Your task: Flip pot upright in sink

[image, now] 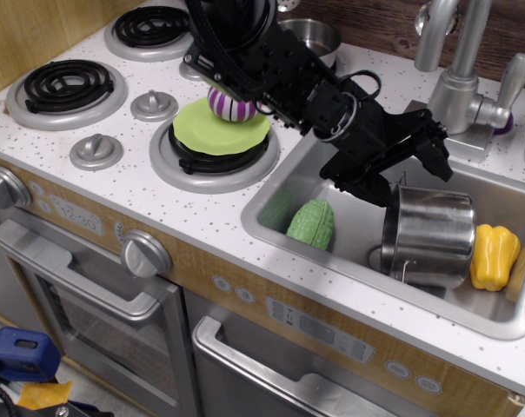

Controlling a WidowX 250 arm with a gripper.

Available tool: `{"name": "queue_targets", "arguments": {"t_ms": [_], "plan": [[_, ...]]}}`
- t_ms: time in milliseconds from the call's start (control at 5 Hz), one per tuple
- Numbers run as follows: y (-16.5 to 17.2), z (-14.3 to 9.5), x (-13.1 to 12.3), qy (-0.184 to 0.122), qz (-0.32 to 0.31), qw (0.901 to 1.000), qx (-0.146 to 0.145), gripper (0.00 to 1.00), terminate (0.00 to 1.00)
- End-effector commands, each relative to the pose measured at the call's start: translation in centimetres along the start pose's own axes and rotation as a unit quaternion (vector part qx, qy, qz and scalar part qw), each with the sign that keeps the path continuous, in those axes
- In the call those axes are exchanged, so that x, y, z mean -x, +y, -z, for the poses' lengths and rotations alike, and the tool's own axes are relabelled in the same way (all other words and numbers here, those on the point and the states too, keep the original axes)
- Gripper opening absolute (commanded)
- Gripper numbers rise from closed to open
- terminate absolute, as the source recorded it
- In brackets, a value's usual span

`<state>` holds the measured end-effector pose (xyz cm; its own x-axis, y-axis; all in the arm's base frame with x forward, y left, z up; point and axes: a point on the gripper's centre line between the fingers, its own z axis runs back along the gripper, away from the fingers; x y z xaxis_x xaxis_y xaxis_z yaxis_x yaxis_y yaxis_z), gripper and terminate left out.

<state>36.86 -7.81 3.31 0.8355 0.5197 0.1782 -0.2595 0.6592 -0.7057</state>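
I need to take hold of the pot with my gripper by its rim next, so that I can flip the pot upright in the sink.
The shiny steel pot lies on its side in the right half of the sink, slightly tilted, with its thin wire loop handle at the lower front edge. I cannot tell which end is the open one. My black gripper hangs just above and to the left of the pot's top. Its fingers are spread open and hold nothing. The arm reaches in from the upper left over the stove.
A green toy vegetable lies in the sink's left half. A yellow pepper sits against the pot's right side. The faucet stands behind the sink. A purple striped onion rests on a green plate.
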Motion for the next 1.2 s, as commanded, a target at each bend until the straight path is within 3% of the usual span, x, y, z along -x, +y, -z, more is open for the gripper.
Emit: {"name": "queue_targets", "arguments": {"t_ms": [0,600,800,1000], "plan": [[-0.6,0.4,-1.3,-0.02,0.02,0.9986,0.046,1.0,0.0],[-2.6,2.7,-2.6,-0.024,-0.017,0.995,0.096,1.0,0.0],[-3.3,3.4,-2.8,-0.037,-0.032,0.9935,0.103,0.0,0.0],[-3.5,3.6,-2.5,-0.04,-0.038,0.9926,0.108,1.0,0.0]]}}
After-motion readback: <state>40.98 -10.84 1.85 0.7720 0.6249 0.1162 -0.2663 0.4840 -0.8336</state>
